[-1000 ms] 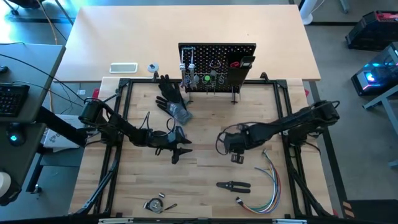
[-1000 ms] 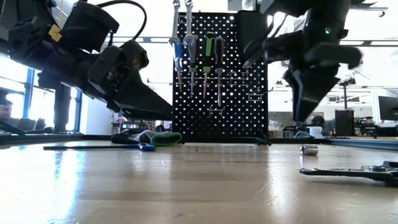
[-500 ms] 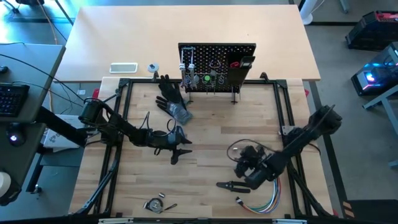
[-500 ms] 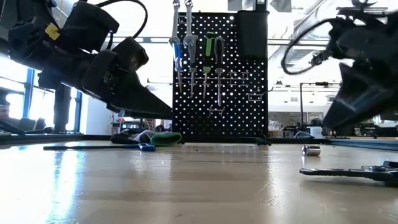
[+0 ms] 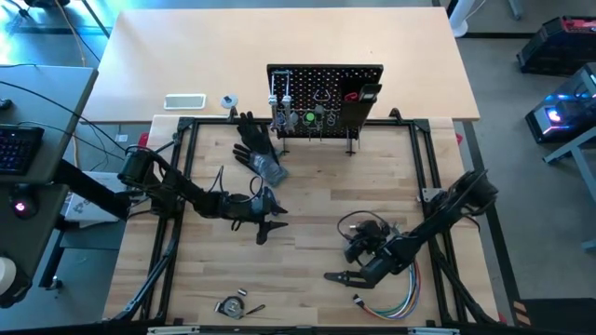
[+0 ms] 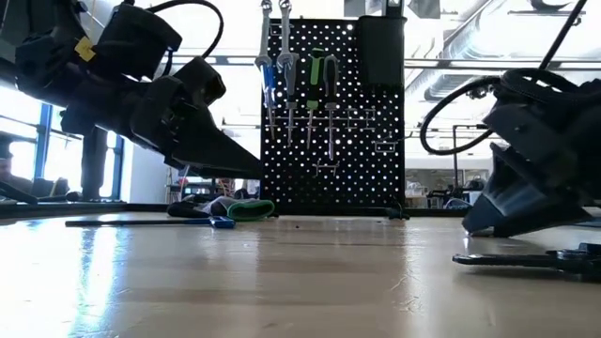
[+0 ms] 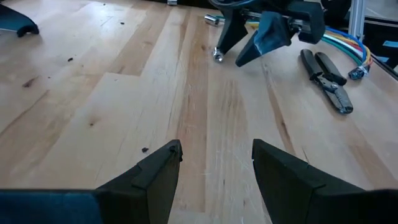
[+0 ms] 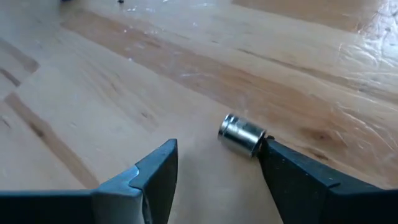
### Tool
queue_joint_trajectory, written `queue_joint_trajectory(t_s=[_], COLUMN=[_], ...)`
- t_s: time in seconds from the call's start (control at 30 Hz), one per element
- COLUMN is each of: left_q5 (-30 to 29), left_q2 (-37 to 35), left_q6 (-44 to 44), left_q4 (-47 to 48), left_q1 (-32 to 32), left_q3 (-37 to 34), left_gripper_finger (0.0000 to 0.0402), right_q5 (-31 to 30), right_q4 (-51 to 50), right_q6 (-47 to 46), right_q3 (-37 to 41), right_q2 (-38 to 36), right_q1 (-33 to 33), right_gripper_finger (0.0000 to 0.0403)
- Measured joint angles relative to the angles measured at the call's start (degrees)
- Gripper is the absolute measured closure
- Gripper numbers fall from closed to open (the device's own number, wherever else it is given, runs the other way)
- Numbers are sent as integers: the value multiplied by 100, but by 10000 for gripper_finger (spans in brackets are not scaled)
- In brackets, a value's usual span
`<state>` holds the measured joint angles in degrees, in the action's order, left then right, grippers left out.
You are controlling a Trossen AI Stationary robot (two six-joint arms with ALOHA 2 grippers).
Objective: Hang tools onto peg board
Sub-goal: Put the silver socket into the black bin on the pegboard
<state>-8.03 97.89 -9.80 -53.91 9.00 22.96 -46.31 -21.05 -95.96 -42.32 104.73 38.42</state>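
I should next put the small silver socket away on the peg board (image 5: pixel 326 93), so I should grab the socket by its flat ends with my right gripper.
The peg board (image 5: pixel 326 93) stands upright at the table's far side, with silver wrenches (image 6: pixel 266 42) and screwdrivers, one of them green-handled, hanging on it. Black pliers (image 5: pixel 335 277) lie near the front edge. A small silver socket (image 8: pixel 241 135) lies on the wood. My right gripper (image 8: pixel 216 152) is low and open beside the pliers, one fingertip (image 8: pixel 266 148) right at the socket. My left gripper (image 7: pixel 216 146) hovers open over bare wood at centre left. My right gripper's one fingertip stands right against the silver socket's end (image 8: pixel 256 142), slanting down from above. I cannot tell whether it touches. The socket lies on its side on the table, at the mouth of the gap between the fingers.
A black glove (image 5: pixel 256 149) lies in front of the peg board's left side. A bundle of coloured wires (image 5: pixel 396 296) curls at the front right beside my right gripper. A small round object (image 5: pixel 231 305) sits at the front left. A blue-handled tool (image 6: pixel 150 222) lies on the table.
My right gripper has swung from the table's middle toward the near edge and sunk close to the wood by the pliers, rolling its wrist as it went. The pliers and socket stay where they were. The left arm has kept still.
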Motion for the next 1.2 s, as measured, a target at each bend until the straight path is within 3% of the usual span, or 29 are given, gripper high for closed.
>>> queue_joint_trajectory(t_s=[0.27, 0.53, 0.9, 1.2], left_q5=[0, 0, -1, 0], left_q2=[0, 0, 0, 0], left_q6=[-64, -112, -116, -114], left_q4=[-31, -38, -37, -39], left_q1=[-42, -40, -40, -40], left_q3=[0, 0, 0, 0], left_gripper_finger=[209, 209, 209, 209], right_q5=[-186, -310, -346, 97], right_q4=[123, 33, 0, -206], right_q6=[138, 259, 336, 931], right_q3=[-1, 32, 32, 45], right_q2=[274, 351, 315, -278], right_q1=[-162, -45, -4, -212], right_gripper_finger=[205, 336, 336, 336])
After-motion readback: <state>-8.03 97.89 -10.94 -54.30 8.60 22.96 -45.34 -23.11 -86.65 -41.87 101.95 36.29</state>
